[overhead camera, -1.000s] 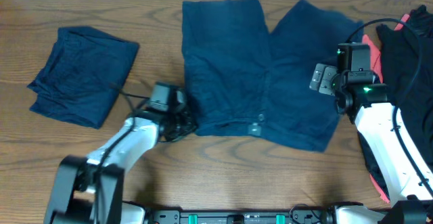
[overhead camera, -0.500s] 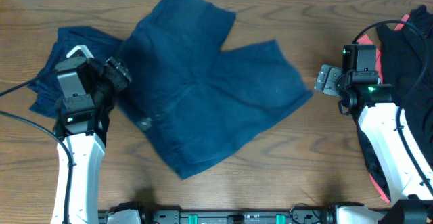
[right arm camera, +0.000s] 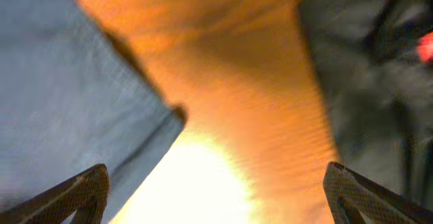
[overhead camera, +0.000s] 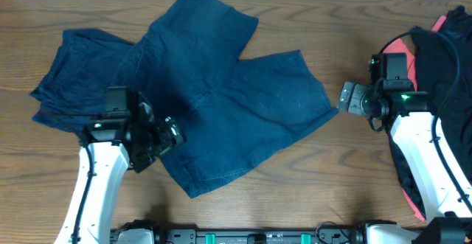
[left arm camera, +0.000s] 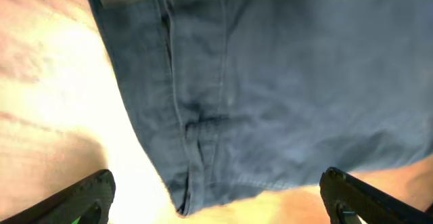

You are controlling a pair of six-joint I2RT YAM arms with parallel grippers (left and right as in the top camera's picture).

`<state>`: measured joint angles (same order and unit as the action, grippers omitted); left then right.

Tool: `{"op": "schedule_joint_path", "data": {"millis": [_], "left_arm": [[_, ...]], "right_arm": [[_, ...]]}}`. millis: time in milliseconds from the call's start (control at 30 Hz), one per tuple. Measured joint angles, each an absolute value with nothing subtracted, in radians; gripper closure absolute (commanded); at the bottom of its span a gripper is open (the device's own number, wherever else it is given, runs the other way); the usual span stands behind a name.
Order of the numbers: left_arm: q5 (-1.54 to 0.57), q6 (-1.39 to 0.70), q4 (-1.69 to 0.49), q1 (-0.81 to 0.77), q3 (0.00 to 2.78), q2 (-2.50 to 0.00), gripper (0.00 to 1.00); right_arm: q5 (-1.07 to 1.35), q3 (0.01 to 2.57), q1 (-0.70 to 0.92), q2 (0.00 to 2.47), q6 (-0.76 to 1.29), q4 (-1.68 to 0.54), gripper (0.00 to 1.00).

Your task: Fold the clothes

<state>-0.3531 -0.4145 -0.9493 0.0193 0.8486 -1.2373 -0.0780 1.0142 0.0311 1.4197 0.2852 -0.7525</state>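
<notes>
The corner of the leg hem (overhead camera: 333, 112) is beside my right gripper. My right gripper needs to grab the navy shorts (overhead camera: 221, 89) there next, to fold that leg over the other.
Dark navy shorts (overhead camera: 221, 89) lie spread and skewed across the table's middle, legs pointing up and right. A second navy garment (overhead camera: 74, 74) lies folded at the left, partly under the shorts' edge. My left gripper (overhead camera: 164, 135) hangs open over the shorts' lower-left edge. In the left wrist view the shorts (left arm camera: 270, 82) show a seamed corner reaching down between the wide-apart fingers of the left gripper (left arm camera: 220, 198), which hold nothing. My right gripper (overhead camera: 346, 96) stands open just right of the shorts' right leg. The right wrist view shows bare wood between the right gripper's (right arm camera: 216, 200) fingers.
Black and coral-red garments (overhead camera: 442, 60) are heaped at the table's right edge, behind the right arm; the black cloth (right arm camera: 372, 82) fills the right of the right wrist view. Brown wooden table (overhead camera: 295, 185) shows in front of the shorts. Cables trail from both arms.
The left gripper, shut on the shorts' edge a second ago, dragged them left and turned them, opened, then moved from the far left to their lower-left edge. The right gripper barely shifted.
</notes>
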Motion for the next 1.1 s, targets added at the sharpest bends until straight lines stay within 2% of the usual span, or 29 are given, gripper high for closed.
{"op": "schedule_joint_path", "data": {"millis": [267,567,667,700,733,767,1100], "left_arm": [[-0.336,-0.475,-0.991,-0.056,0.786,-1.237,0.01],[-0.333,-0.513,-0.971,-0.067,0.758,-1.237,0.01],[-0.333,-0.52,-0.969,-0.067,0.758,-1.237,0.01],[-0.333,-0.52,-0.969,-0.067,0.758,-1.237,0.01],[-0.333,-0.52,-0.968,-0.067,0.758,-1.237,0.01],[-0.333,-0.52,-0.969,-0.067,0.758,-1.237,0.01],[-0.333,-0.52,-0.952,-0.067,0.758,-1.236,0.01]], "right_arm": [[0.109,1.014,0.031,1.559,0.312,-0.769,0.05],[0.162,1.014,0.031,1.745,0.409,-0.631,0.34],[0.172,1.014,0.031,1.795,0.443,-0.591,0.51],[0.175,1.017,0.031,1.802,0.457,-0.58,0.6],[0.178,1.017,0.031,1.803,0.46,-0.562,0.74],[0.179,1.017,0.031,1.81,0.475,-0.538,0.97],[0.116,1.016,0.003,1.787,0.49,-0.491,0.99]]}}
